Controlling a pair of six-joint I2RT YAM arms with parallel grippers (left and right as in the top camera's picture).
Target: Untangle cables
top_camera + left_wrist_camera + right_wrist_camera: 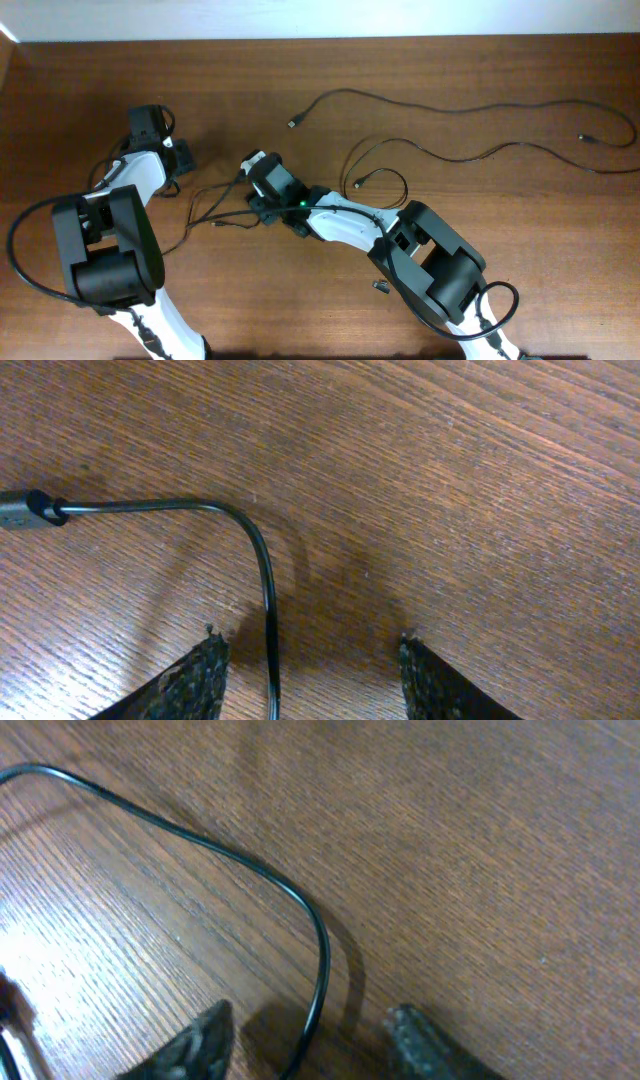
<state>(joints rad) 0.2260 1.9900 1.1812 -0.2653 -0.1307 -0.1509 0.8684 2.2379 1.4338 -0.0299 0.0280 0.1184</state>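
My left gripper is ready to close: the part of the cable past its bend (272, 651) from the plug is between my open fingers, so they would hold the cable if I closed now.
Several thin black cables lie on the wooden table. One long strand (440, 105) runs from a small plug at the upper middle to the far right. A looped strand (385, 172) lies beside the right arm. Thinner strands (205, 205) are bunched between the two arms. My left gripper (182, 160) is open. In the left wrist view a cable (262, 560) with a plug (22, 510) curves down between the open fingers (310, 650). My right gripper (252, 170) is open. In the right wrist view a cable (318, 945) passes between its fingers (310, 1020), which are not closed on it.
A tiny dark loose piece (381, 287) lies near the right arm's base. Thicker black robot cables loop around the left arm's base (25, 235) and the right arm's base (500, 300). The table's far edge meets a white wall (320, 15).
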